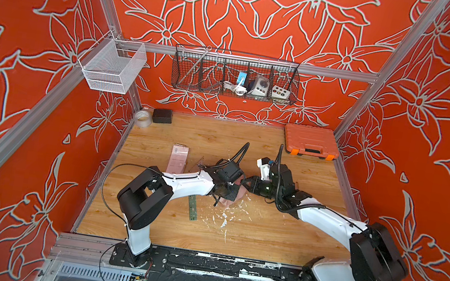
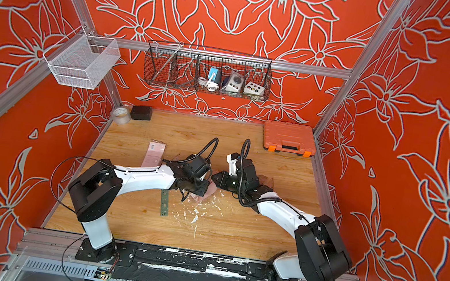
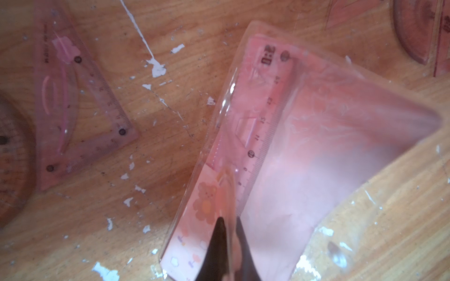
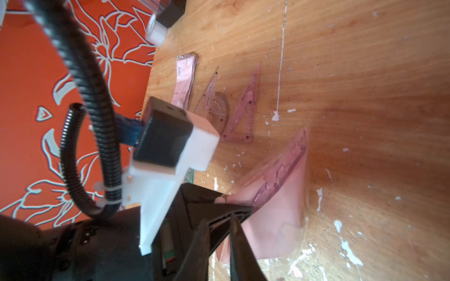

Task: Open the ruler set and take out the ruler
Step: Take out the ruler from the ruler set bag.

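My right gripper grabs the ruler's half farther from my left gripper next, across its flat sides, to take the pink straight ruler [image 3: 261,136] from the pouch.
The ruler set is a clear plastic pouch [image 3: 328,146] with a pink lining. It is held at one end over the middle of the table, and its other end is splayed wide in the air. A pink straight ruler [image 3: 261,136] lies inside along one wall. My left gripper [image 3: 229,220] is shut on the pouch's near edge. In the right wrist view the pouch [image 4: 275,219] fans out from that grip with the ruler [image 4: 287,160] leaning inside. My right gripper [image 4: 220,219] is right beside that grip, its fingers a narrow gap apart. Whether it pinches the film is unclear.
A pink set square [image 4: 243,116], a protractor [image 4: 218,110], a clear set square [image 4: 209,87] and a pink card [image 4: 185,77] lie on the table's left. A green ruler [image 1: 192,207] lies under the left arm. Orange toolbox [image 1: 311,140], tape roll [image 1: 142,118] and black box [image 1: 162,115] stand at the back.
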`<action>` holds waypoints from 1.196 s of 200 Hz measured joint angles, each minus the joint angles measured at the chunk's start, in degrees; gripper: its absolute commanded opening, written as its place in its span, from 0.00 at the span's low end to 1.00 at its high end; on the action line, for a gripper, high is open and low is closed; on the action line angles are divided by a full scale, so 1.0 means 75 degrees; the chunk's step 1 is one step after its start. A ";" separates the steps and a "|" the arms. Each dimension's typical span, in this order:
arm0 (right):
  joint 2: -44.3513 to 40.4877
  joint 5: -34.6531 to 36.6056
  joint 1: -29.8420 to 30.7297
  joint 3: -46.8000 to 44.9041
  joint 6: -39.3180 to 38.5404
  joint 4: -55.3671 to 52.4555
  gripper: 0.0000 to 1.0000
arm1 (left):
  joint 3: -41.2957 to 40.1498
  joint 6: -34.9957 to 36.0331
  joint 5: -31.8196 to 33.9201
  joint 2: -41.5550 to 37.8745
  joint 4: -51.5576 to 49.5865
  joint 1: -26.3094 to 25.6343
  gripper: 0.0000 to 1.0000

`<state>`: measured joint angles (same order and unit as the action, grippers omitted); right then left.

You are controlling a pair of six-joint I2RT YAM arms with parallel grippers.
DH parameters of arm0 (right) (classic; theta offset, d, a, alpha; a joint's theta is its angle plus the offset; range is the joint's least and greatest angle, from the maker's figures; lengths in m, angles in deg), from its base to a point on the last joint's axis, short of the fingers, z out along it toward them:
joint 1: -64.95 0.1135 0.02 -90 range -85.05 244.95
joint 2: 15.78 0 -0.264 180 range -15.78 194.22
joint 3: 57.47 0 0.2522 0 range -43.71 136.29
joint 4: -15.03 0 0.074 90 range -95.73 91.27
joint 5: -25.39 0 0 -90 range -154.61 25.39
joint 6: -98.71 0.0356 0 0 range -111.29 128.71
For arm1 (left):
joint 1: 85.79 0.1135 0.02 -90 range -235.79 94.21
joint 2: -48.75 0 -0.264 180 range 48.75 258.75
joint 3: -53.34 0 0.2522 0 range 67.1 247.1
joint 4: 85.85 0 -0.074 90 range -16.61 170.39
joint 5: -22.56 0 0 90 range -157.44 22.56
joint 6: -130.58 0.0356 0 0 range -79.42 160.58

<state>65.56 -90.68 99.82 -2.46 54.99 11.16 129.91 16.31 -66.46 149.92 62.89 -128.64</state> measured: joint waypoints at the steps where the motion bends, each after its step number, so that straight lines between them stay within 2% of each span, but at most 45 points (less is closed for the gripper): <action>1: 0.0026 0.0000 0.0006 0.0003 0.0003 -0.0006 0.17 | 0.0003 0.0000 0.0000 0.0000 0.0000 0.0000 0.00; 73: 0.1349 0.0096 0.0023 0.0221 0.0114 -0.0303 0.20 | 0.0003 0.0009 -0.0006 -0.0003 0.0067 -0.0003 0.00; 105: 0.1533 0.0154 0.0052 0.0466 0.0131 -0.0207 0.25 | -0.0192 0.0149 0.0015 -0.0160 0.0402 -0.0163 0.00; 177: 0.1862 0.0175 0.0076 0.0632 0.0277 0.0143 0.26 | -0.1052 0.0262 0.0058 -0.0819 0.1198 -0.0245 0.00; 217: 0.2250 0.0041 0.0102 0.0874 0.0297 0.0233 0.14 | -0.1285 0.0312 0.0058 -0.0938 0.1434 -0.0245 0.00; 239: 0.2500 -0.0073 0.0099 0.0997 0.0358 0.0323 0.00 | -0.1291 0.0323 0.0058 -0.0938 0.1428 -0.0245 0.00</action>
<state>84.31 -91.22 100.57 5.02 57.68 13.58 120.23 18.73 -66.03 142.88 73.60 -130.47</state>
